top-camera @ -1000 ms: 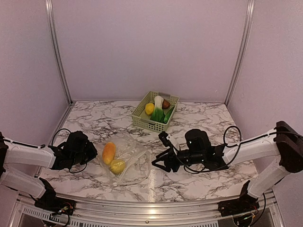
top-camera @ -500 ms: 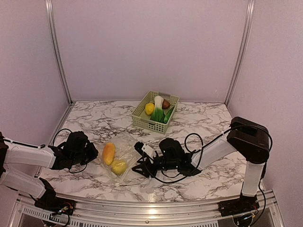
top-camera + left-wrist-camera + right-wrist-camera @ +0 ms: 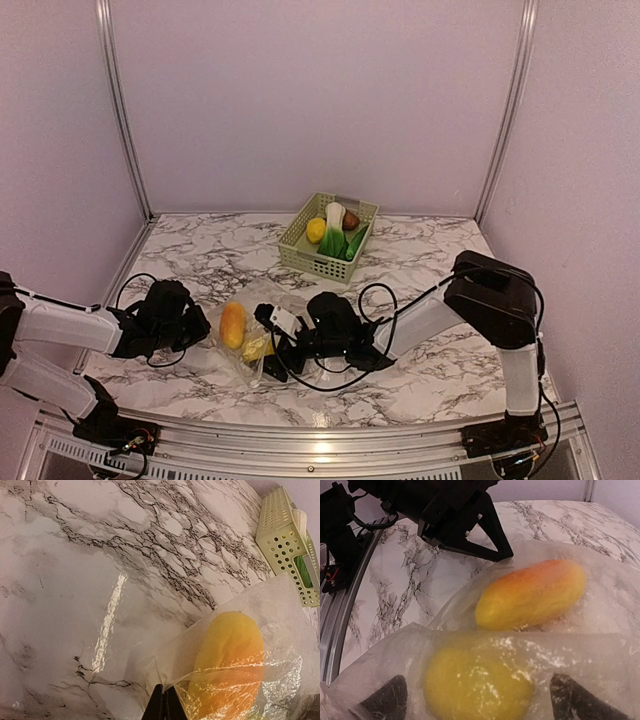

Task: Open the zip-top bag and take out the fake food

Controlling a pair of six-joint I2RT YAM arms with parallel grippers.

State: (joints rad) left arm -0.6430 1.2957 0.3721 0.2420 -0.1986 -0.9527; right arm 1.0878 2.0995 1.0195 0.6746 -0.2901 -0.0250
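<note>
The lemon itself needs to come out of the zip-top bag (image 3: 457,625), so my right gripper will next grab the lemon's opposite sides, fingers inside the bag's film.
The clear zip-top bag (image 3: 262,322) lies crumpled at the table's front left. It holds an orange-yellow mango (image 3: 232,323) and a yellow lemon (image 3: 255,347). My left gripper (image 3: 197,327) is shut on the bag's left edge; in the left wrist view its fingers (image 3: 159,709) pinch the film beside the mango (image 3: 227,665). My right gripper (image 3: 270,357) is open at the bag's right side. In the right wrist view its fingertips (image 3: 385,700) stand on either side of the lemon (image 3: 475,685), seen through plastic, with the mango (image 3: 532,595) behind.
A pale green slotted basket (image 3: 300,257) stands behind the bag, holding a second lemon (image 3: 316,230), a white-green leafy vegetable (image 3: 335,214), a brown piece (image 3: 351,221) and a green pod (image 3: 356,243). The basket also shows in the left wrist view (image 3: 282,540). The table's metal front rail is close below.
My right arm has swept left across the table to the bag, and its open fingers now straddle the lemon. The bag has bunched up toward the left. My left gripper has stayed put.
</note>
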